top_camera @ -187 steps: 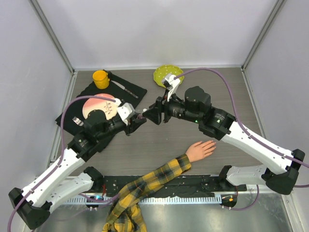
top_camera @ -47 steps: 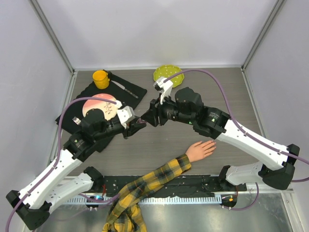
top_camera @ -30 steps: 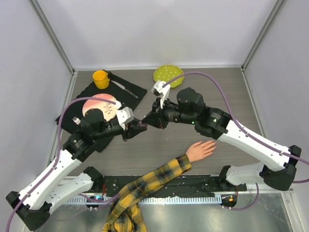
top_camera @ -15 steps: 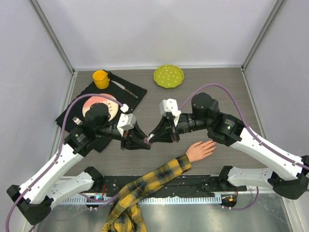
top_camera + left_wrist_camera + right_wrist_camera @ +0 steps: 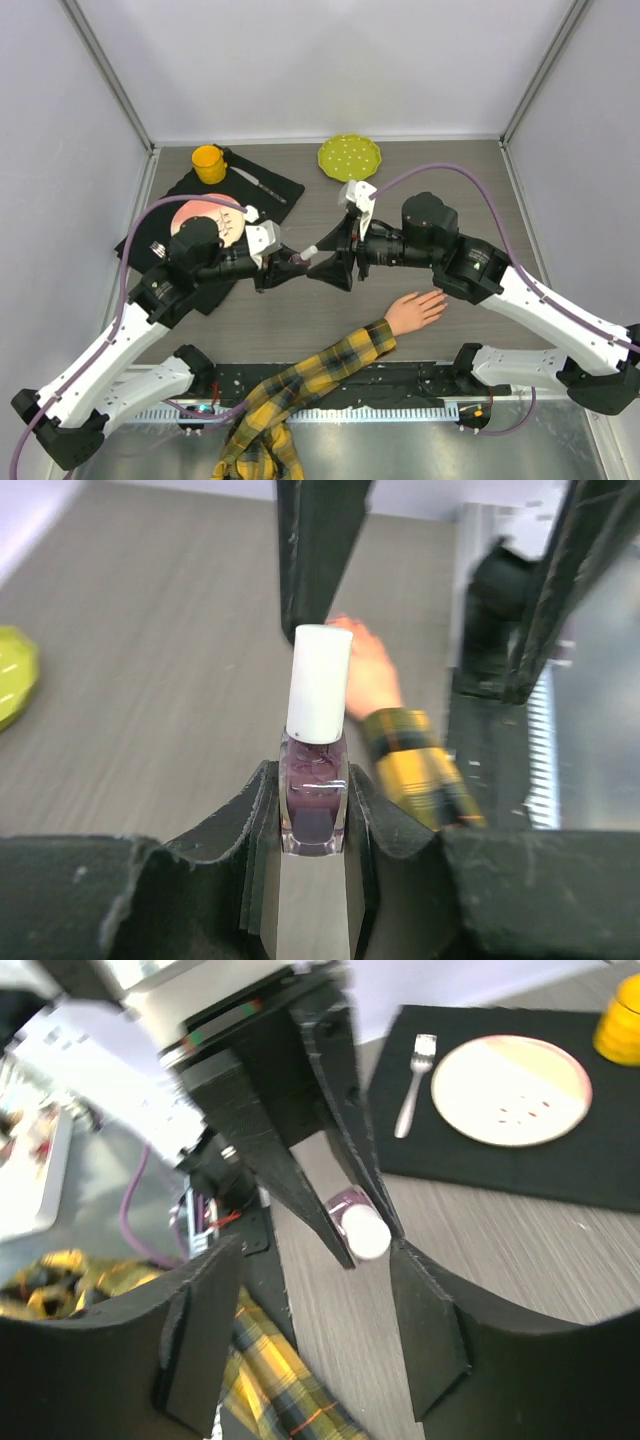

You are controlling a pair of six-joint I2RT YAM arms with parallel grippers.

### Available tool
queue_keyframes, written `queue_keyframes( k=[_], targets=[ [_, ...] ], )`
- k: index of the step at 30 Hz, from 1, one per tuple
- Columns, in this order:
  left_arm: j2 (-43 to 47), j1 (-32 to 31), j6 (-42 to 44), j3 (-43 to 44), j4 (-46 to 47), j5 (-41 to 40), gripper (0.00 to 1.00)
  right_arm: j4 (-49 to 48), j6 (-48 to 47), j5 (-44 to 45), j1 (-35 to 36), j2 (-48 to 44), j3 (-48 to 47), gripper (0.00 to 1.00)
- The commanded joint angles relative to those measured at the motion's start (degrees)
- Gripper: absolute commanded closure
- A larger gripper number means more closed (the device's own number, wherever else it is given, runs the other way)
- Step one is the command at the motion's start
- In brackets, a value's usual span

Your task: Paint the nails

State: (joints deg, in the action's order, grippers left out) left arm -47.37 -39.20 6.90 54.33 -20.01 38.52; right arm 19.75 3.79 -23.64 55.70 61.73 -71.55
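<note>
The right gripper grabs the polish bottle's white cap (image 5: 310, 253) (image 5: 367, 1233) across its sides next, which leaves its brush free to paint the nails.
My left gripper (image 5: 288, 265) is shut on a small polish bottle (image 5: 297, 259) of purple liquid with a white cap (image 5: 320, 685), held above the table's middle with the cap pointing at the right arm. My right gripper (image 5: 325, 262) is open. In the right wrist view the cap (image 5: 362, 1232) lies between its fingers (image 5: 430, 1330), close to the right one, not clamped. The pale mannequin hand (image 5: 415, 310) lies palm down with its plaid sleeve (image 5: 300, 385) toward the near edge. Its nails are too small to make out.
A black mat (image 5: 270, 185) at the back left carries a pink plate (image 5: 205, 215), a fork (image 5: 160, 248), a knife (image 5: 258, 182) and a yellow cup (image 5: 208, 162). A yellow-green dish (image 5: 349, 157) sits at the back centre.
Both grippers moved together away from the near edge, back toward the table's middle. The bottle stays in my left gripper and the right gripper has opened, letting go of the cap.
</note>
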Motion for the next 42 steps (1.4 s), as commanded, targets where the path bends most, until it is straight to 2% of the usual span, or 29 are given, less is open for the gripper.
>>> queue_keyframes(
  k=[1,6,11,19,23,31,36,42],
  targets=[
    [1.4,0.4,2.6,-1.6,4.8,-10.3,1.0,-2.7,8.1,12.4,-0.2,1.5,-3.2,0.32],
    [1.9,0.4,2.2,-3.1,6.6,-9.9,1.0,-2.1,11.8,18.7,-0.2,3.5,-4.6,0.22],
    [3.1,0.4,1.9,-4.0,7.2,-10.3,1.0,-2.3,14.3,17.6,-0.2,5.6,-5.9,0.21],
    [4.0,0.4,1.5,-4.9,8.6,-11.8,1.0,-2.3,14.4,13.5,-0.2,7.0,-5.8,0.34],
    [4.0,0.4,1.5,-4.8,8.5,-11.8,1.0,-2.5,14.2,12.7,-0.2,7.9,-5.7,0.49],
    [4.0,0.4,1.5,-4.7,8.1,-11.6,1.0,-3.6,14.1,12.6,-0.2,8.5,-5.6,0.53],
    [3.9,0.4,1.4,-4.8,8.1,-11.3,1.0,-3.8,14.0,11.9,-0.2,9.2,-5.9,0.6],
    [4.0,0.4,1.4,-4.8,8.0,-11.1,1.0,-3.8,13.9,11.4,-0.2,9.9,-5.9,0.61]
  ],
)
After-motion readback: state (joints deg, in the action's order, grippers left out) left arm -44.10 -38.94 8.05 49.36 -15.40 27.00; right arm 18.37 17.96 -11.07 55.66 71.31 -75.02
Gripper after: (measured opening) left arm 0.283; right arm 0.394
